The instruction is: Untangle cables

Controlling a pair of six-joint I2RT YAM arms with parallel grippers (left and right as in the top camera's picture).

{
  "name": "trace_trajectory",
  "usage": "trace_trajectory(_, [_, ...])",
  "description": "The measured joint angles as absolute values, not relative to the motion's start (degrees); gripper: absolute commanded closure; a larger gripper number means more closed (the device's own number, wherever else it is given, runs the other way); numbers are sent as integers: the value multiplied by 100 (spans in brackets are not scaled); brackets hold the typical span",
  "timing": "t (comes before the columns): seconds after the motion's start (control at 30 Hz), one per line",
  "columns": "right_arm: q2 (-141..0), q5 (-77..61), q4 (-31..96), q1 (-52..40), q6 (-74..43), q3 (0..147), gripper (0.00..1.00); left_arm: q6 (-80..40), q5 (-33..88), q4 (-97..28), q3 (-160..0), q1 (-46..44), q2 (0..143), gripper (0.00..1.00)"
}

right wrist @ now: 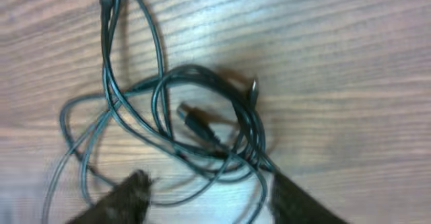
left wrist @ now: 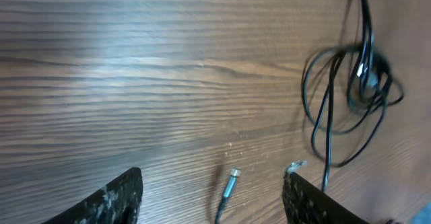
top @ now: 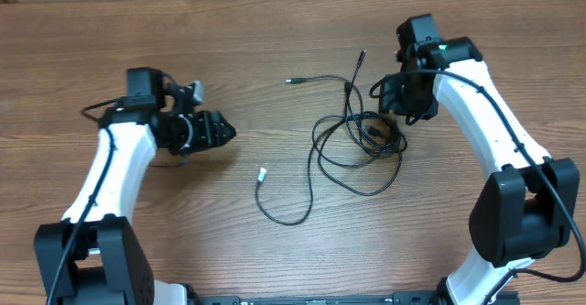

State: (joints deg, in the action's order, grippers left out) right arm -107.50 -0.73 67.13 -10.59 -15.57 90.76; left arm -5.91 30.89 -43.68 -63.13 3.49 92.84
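Note:
I should reach the cables with my right gripper and grab the coiled cable pieces at the tangle's outer edge, so the cable piece with the plug stays free to untangle.
The cables (top: 352, 140) lie as a loose black tangle right of centre, with one strand looping out to a silver-tipped plug (top: 262, 174) and two free ends (top: 291, 81) reaching toward the far edge. My left gripper (top: 227, 133) hangs left of the tangle. In the left wrist view it (left wrist: 214, 177) stands open, and the silver plug (left wrist: 231, 179) lies on the wood between its fingers, untouched. My right gripper (top: 400, 114) is at the tangle's right edge. It (right wrist: 209, 180) is open over the coil (right wrist: 202, 123), with strands running between its fingers but not pinched.
The wooden table (top: 275, 30) fills the view. The white arms (top: 110, 168) rise from bases at the near edge, left and right, with thicker black wires along them.

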Motion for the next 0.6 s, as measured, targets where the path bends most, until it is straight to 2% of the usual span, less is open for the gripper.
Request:
trace_trajectory(0.17, [-10750, -296, 7118, -731, -1693, 8932, 44, -694, 2598, -4185, -6313, -412, 9277, 32])
trace_trajectory(0.2, [-10750, -318, 7098, -685, -1704, 8847, 47, -729, 2521, -4112, -6313, -554, 9277, 32])
trace_trajectory(0.47, [-10750, -467, 5959, -652, -1756, 7765, 50, -1114, 1977, -3444, -6320, -1555, 9277, 36])
trace_trajectory(0.57, [-10750, -464, 5546, -652, -1747, 7400, 58, -1240, 1850, -3334, -6320, -1754, 9277, 38])
trace_trajectory(0.6, [-10750, -456, 5413, -652, -1741, 7279, 67, -1271, 1811, -3271, -6320, -1822, 9277, 39])
